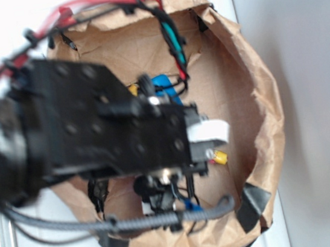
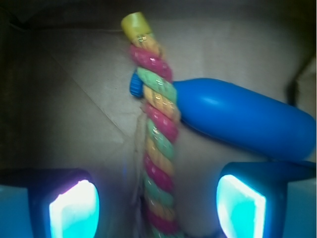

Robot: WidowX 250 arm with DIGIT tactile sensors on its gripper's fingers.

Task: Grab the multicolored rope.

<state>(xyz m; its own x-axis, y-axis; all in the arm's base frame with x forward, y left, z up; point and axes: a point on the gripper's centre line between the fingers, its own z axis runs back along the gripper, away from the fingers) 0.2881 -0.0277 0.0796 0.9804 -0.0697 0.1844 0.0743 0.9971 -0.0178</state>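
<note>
My gripper should go lower before it closes on the multicolored rope, because my fingertips are still above the rope in the wrist view.
The multicolored rope [image 2: 157,144], twisted from pink, yellow and light-green strands with a yellow end, runs straight away from me on the brown paper floor in the wrist view. It passes between my two fingertips, about midway, touching neither. My gripper [image 2: 158,208] is open, its pads [image 2: 74,210] glowing cyan on either side of the rope. A blue bottle [image 2: 237,116] lies to the right with its neck under the rope and its cap showing on the left. In the exterior view the arm hides most of this; a yellow rope end [image 1: 219,158] and some of the blue bottle [image 1: 164,87] peek out.
A crumpled brown paper wall [image 1: 254,87] rings the work area, held with black tape [image 1: 256,204]. A grey braided cable [image 1: 165,219] loops along the near side. Red and black wires [image 1: 106,3] run over the far rim.
</note>
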